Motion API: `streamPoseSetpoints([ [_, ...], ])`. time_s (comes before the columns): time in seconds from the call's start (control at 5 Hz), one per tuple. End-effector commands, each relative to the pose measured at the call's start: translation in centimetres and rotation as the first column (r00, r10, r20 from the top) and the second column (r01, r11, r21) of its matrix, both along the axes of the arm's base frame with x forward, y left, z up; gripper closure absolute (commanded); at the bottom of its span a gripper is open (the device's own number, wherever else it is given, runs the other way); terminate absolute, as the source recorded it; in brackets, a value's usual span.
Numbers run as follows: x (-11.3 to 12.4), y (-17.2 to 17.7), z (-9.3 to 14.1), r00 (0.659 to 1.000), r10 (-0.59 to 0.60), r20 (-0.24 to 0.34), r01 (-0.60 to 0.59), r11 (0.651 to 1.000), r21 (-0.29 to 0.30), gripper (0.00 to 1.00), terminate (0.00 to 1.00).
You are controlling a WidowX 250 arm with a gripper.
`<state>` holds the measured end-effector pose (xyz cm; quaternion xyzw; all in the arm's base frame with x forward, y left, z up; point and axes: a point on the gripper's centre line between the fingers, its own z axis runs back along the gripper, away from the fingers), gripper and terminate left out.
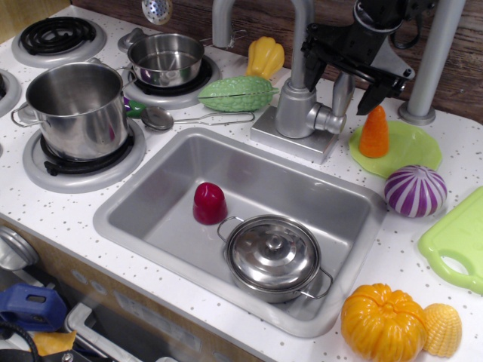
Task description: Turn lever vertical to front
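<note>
The gripper grabs the lever by its slim upright rod (343, 93) next, to turn the lever from vertical to the front.
The lever (340, 94) is a slim silver-grey rod that stands about upright on its round hub (329, 121), at the right side of the faucet base (296, 134). My black gripper (341, 89) hangs over it from the upper right, open. One finger (312, 72) is left of the rod and the other finger (375, 96) is right of it. Neither finger clearly touches the rod, and its top end sits just under the gripper body.
The tall curved spout (302, 38) rises left of the lever and a thick grey pole (430, 60) stands to the right. An orange carrot (374, 132) stands on a green plate (411, 151). The sink (158, 204) holds a lidded pot (273, 255) and a red toy pepper (209, 203).
</note>
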<state>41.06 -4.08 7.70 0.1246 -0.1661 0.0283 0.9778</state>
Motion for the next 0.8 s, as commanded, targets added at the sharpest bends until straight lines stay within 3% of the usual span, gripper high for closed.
streamPoseSetpoints([
  [0.0, 2.0, 0.6, 1.8, 0.996, -0.014, 0.083, 0.014, 1.0, 0.007, 0.0, 0.0],
  [0.2, 2.1, 0.4, 1.8, 0.997, -0.002, 0.082, 0.001, 1.0, 0.013, 1.0, 0.0],
  [0.6, 0.0, 0.0, 2.4, 0.998, 0.037, 0.053, -0.037, 0.999, -0.001, 1.0, 0.0],
])
